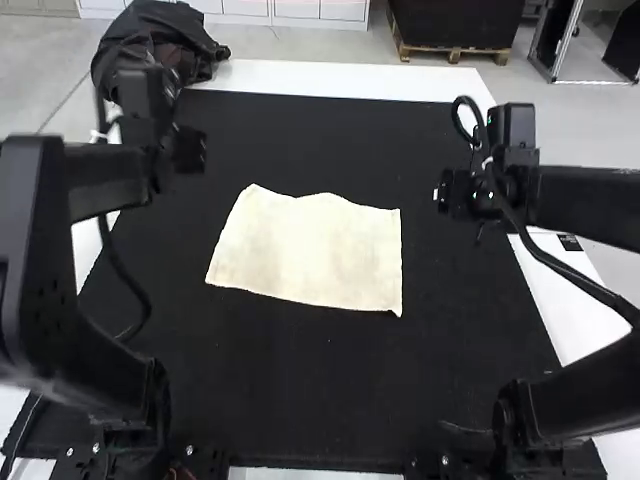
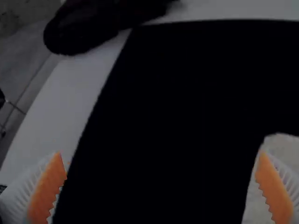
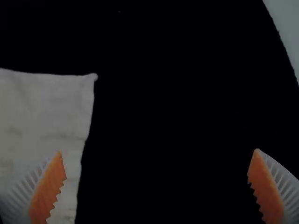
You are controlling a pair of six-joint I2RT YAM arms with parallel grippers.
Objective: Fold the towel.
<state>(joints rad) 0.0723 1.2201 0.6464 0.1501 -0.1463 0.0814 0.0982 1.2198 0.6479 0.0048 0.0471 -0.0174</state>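
The towel should be folded double onto its straight edge (image 1: 300, 298), so my left gripper should next grab the towel by its wavy edge's corner (image 1: 252, 190).
The cream towel (image 1: 312, 248) lies spread on the black mat, its far edge wavy. My left gripper (image 1: 190, 150) is above the mat, to the left of the towel's far left corner. In the left wrist view, the left gripper (image 2: 161, 186) stands open, with part of the towel (image 2: 280, 158) below one finger. My right gripper (image 1: 450, 195) is over the mat to the right of the towel. The right wrist view has the right gripper (image 3: 156, 186) open, and a corner and side of the towel (image 3: 42, 116) beside it. Neither gripper touches the towel.
A black mat (image 1: 300, 400) covers most of the white table (image 1: 350, 80). Dark bunched fabric (image 1: 150, 45) rests at the table's far left corner. Cables hang beside both arms.
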